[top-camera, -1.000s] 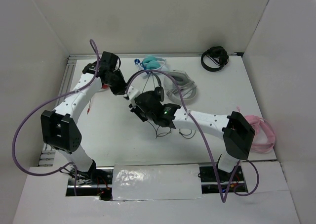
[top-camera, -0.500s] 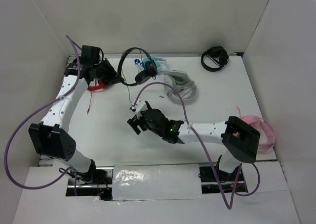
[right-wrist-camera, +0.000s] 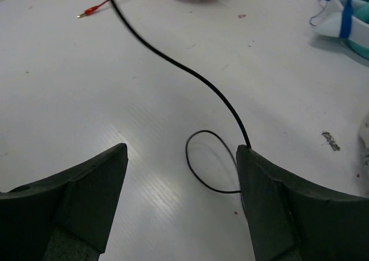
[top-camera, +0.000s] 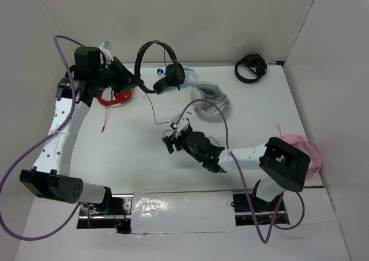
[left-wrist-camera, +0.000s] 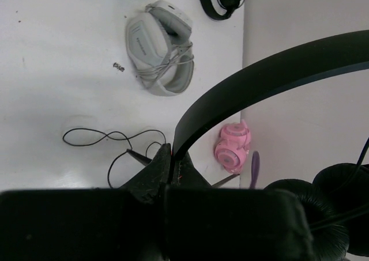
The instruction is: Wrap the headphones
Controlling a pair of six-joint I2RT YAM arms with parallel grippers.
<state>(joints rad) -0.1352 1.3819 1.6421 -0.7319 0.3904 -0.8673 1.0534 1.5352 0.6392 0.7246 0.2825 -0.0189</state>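
Note:
Next, my right gripper reaches the cable and grabs the part of it beside the small loop, so the cable's earcup-side length stays free to wrap.
My left gripper is raised at the back left and shut on the thin headband of the black headphones. The arch stands in the air, and the round earcups hang beside it. In the left wrist view the band leaves the closed jaws of that gripper, with an earcup at the lower right. The thin black cable drops to the table. My right gripper hovers low there, open. The cable runs to its right finger, and a small loop lies between the fingers.
Grey-white headphones lie mid-table. A bundled black headset sits at the back right and pink headphones at the right edge. Red-and-black headphones lie under the left arm, and a teal pair lies behind the earcups. White walls enclose the table.
The left arm has lifted the headphones, already in the air, further up and toward the back left. The right gripper has opened, let go and drawn back low over the trailing cable.

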